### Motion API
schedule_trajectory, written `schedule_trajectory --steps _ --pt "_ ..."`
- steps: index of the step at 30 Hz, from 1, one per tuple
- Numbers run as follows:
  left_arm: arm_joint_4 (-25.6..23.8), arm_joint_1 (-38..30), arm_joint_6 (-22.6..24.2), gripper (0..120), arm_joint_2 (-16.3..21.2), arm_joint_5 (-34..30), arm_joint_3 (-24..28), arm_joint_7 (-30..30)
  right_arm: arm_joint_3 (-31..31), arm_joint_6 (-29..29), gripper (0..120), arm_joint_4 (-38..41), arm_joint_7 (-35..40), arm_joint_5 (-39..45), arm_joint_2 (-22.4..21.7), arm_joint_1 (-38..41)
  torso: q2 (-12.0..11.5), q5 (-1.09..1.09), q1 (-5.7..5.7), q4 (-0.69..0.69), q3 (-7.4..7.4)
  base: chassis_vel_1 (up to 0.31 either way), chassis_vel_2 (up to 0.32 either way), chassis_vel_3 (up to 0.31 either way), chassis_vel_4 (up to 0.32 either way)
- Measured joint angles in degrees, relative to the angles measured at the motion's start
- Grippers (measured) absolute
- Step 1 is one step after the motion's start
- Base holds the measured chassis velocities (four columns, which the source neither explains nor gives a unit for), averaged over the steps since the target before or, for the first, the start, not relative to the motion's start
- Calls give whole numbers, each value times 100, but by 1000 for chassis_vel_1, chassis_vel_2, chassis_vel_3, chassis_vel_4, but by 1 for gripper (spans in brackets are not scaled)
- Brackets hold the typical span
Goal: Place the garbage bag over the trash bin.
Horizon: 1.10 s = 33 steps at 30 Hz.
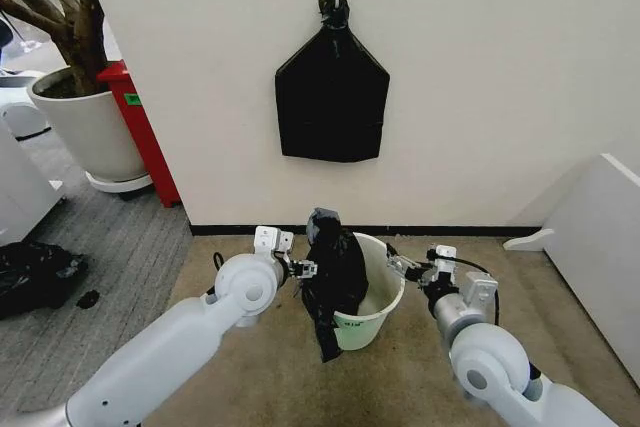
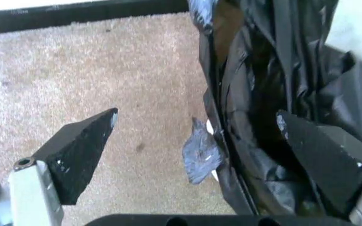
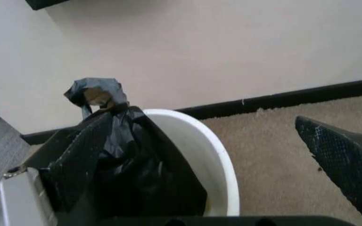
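My left gripper grabs the garbage bag [image 1: 335, 272] by its loose edge beside the grey flap next, because the bunched black folds hang slack over the bin.
The cream-white trash bin [image 1: 385, 297] stands on the beige carpet near the wall. The black garbage bag [image 1: 335, 272] hangs bunched over the bin's left rim, its top sticking up and a tail hanging down the outside. My left gripper [image 1: 305, 269] is open at the bag's left side; in the left wrist view its fingers [image 2: 80, 150] stand wide apart on either side of the garbage bag's [image 2: 256, 94] edge. My right gripper [image 1: 405, 267] is open at the right rim. In the right wrist view the trash bin's rim [image 3: 216, 150] and the garbage bag [image 3: 124, 160] lie between its spread fingers [image 3: 348, 160].
A flat black bundle [image 1: 332, 97] hangs on the wall above the bin. A large white plant pot [image 1: 90, 127] and a red object [image 1: 145, 132] stand at the far left. A lumpy dark bag [image 1: 35, 277] lies on the grey floor. White furniture [image 1: 600, 247] is at the right.
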Motion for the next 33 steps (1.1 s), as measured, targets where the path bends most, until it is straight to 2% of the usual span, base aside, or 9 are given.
schedule_trajectory --steps 11,17,21,27,33 --pt "306 -35 0 100 -264 178 148 253 -20 -13 100 -48 1 36 -1 17 0 0 0 0 0 0 0 0 0" --pt "707 -256 0 100 -531 240 307 251 -4 -13 100 -86 1 42 9 3 0 1 0 -1 0 0 0 0 0" --pt "796 -294 0 100 -594 249 339 298 -2 -14 100 -86 2 62 14 -7 0 0 0 -1 0 0 0 0 0" --pt "635 -236 0 100 -509 248 330 289 4 -29 100 -117 2 76 23 14 0 0 0 -1 0 0 0 0 0" --pt "379 -148 0 100 -265 230 103 154 -13 -40 100 -165 1 86 84 67 0 0 0 0 0 0 0 0 0"
